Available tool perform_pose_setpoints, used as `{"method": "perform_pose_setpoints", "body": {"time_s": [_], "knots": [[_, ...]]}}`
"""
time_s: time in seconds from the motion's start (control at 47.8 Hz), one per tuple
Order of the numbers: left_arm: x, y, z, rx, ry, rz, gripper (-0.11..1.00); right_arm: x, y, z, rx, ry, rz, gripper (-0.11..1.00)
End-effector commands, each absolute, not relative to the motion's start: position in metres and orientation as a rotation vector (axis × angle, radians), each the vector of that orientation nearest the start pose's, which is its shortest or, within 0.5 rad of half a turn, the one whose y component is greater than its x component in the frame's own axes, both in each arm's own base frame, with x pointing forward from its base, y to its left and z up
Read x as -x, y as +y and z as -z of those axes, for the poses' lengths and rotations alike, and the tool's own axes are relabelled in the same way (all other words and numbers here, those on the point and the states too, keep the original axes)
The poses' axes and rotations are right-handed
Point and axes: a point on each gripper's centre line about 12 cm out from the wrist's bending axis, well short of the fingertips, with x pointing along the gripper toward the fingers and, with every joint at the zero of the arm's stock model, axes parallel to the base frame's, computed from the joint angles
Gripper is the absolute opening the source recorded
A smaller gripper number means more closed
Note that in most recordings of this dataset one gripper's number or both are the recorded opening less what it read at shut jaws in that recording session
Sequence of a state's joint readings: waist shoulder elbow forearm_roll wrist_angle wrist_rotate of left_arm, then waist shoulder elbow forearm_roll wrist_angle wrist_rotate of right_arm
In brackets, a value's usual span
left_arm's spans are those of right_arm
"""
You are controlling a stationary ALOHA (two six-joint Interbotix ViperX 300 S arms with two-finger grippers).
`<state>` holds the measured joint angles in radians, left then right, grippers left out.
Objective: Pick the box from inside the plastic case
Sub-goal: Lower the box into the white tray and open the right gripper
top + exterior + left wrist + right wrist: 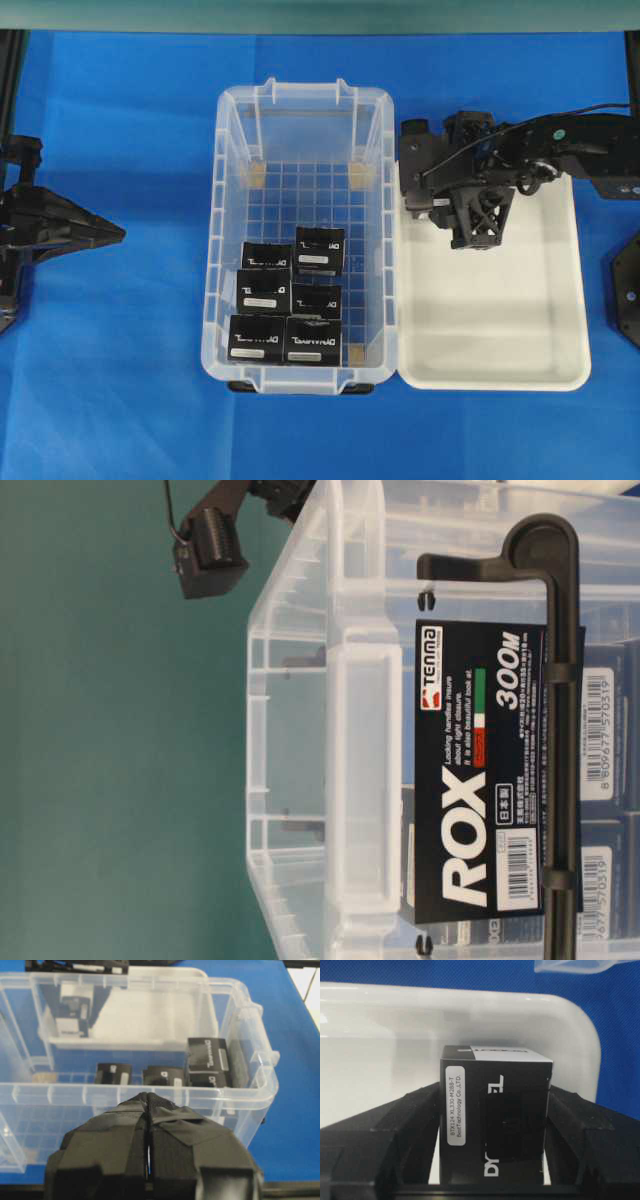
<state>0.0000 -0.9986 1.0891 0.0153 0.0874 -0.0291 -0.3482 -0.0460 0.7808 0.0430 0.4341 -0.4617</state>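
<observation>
My right gripper should open now. The black box is low inside the white tray's far rim in the right wrist view, so the box would stay standing.
The clear plastic case (228, 210) stands mid-table with several black boxes (290, 300) packed at its near end. One more black box (495, 1105), with white lettering and a white label strip, sits between the fingers of my right gripper (495, 1127), which is shut on it. That gripper (478, 232) hangs over the far-left part of the white tray (500, 340), and the arm hides the held box from overhead. My left gripper (113, 235) is shut and empty, high above the cloth left of the case; its closed tips (148, 1097) point at the case wall (125, 1095).
Blue cloth covers the table. The shallow white tray (395, 1020) lies directly against the case's right wall. In the table-level view the case (350, 730) fills the right part of the frame, carrying a black ROX label (480, 790) and a black handle (560, 680).
</observation>
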Motion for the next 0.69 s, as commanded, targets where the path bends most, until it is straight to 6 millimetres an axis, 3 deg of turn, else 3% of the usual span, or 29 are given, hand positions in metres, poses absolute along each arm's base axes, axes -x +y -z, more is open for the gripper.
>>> {"method": "perform_pose_setpoints", "body": {"time_s": [0.0, 0.334, 0.502, 0.669], "knots": [[-0.197, 0.001, -0.303, 0.011, 0.15, -0.005, -0.07, -0.3, -0.106, -0.12, 0.147, 1.18, 0.049, 0.63], [-0.197, 0.002, -0.303, 0.01, 0.149, -0.011, -0.07, -0.3, -0.107, -0.118, 0.086, 1.186, 0.085, 0.64], [-0.197, 0.002, -0.303, 0.01, 0.149, -0.01, -0.07, -0.303, -0.108, -0.121, 0.083, 1.155, 0.103, 0.98], [-0.197, 0.001, -0.303, 0.016, 0.149, -0.009, -0.07, -0.307, -0.11, -0.135, 0.089, 1.098, 0.123, 0.98]]}}
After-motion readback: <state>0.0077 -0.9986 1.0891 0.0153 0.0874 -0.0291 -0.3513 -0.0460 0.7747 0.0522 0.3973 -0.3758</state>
